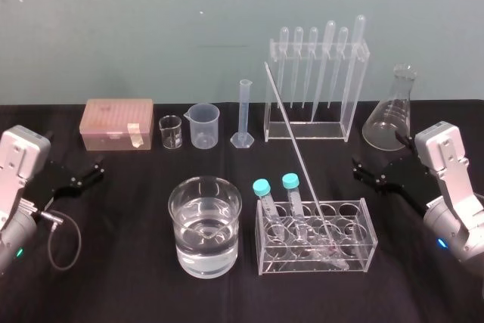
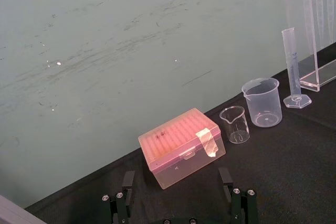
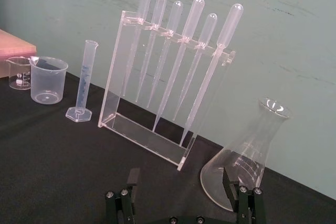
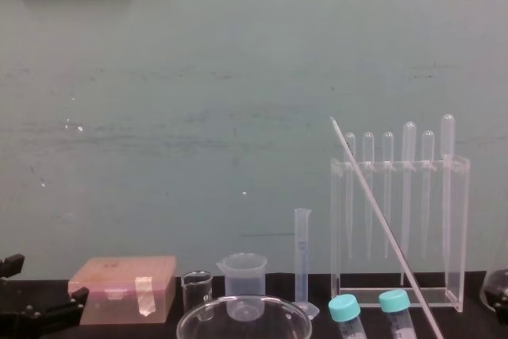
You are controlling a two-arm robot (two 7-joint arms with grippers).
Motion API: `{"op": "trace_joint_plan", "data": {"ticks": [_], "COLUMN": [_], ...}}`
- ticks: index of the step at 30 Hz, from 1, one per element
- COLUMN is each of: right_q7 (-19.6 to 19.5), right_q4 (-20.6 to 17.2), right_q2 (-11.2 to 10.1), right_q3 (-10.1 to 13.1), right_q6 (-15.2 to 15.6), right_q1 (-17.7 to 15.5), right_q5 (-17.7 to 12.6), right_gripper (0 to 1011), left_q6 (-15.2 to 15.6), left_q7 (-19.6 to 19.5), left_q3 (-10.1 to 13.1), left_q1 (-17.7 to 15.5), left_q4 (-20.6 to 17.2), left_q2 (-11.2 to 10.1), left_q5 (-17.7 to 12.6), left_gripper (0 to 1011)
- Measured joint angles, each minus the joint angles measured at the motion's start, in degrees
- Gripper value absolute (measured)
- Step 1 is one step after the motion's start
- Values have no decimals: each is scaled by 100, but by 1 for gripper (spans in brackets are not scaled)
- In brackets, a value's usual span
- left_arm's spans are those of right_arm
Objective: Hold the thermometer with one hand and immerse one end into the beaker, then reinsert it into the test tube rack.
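Note:
Teal-capped tubes stand near the thermometer's racked lower end. My right gripper should next grab its free upper part (image 4: 371,196).
The thermometer (image 1: 294,149) (image 4: 382,220), a long thin clear rod, leans in the low clear test tube rack (image 1: 355,259) at the front centre, its tip pointing up and back. Two teal-capped tubes (image 1: 263,191) stand in the same rack. To the rack's left is the wide glass beaker (image 1: 181,202) (image 4: 238,301), part full of clear liquid. My left gripper (image 1: 94,170) (image 2: 177,182) hovers open at the table's left, holding nothing. My right gripper (image 1: 357,169) (image 3: 181,179) is open at the right, level with the rack and apart from it.
Along the back, from left to right, stand a pink tip box (image 1: 119,122), a tiny glass beaker (image 1: 171,132), a small plastic beaker (image 1: 204,125), a graduated cylinder (image 1: 243,115), a tall acrylic stand of pipettes (image 1: 318,88) and a conical flask (image 1: 393,111).

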State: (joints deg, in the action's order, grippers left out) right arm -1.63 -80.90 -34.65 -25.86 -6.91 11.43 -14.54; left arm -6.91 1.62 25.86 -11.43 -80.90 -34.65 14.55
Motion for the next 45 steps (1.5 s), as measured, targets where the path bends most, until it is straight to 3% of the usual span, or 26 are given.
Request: {"op": "trace_joint_plan", "data": {"ticks": [40,45], "right_q7": [1,143], "right_q4": [0,25], "right_q2": [0,-31], "right_q3": [0,45], "right_q6": [0,57], "right_q1": [0,52], "right_q5": [-1,26], "right_gripper": [1003,1003], "left_q6": [0,0], "left_q7": [0,0], "left_q3": [0,0], "left_q1": [0,0], "left_q4": [0,0], "left_q2": [0,0], "left_q5": [0,0], "left_gripper": [1008,1008]}}
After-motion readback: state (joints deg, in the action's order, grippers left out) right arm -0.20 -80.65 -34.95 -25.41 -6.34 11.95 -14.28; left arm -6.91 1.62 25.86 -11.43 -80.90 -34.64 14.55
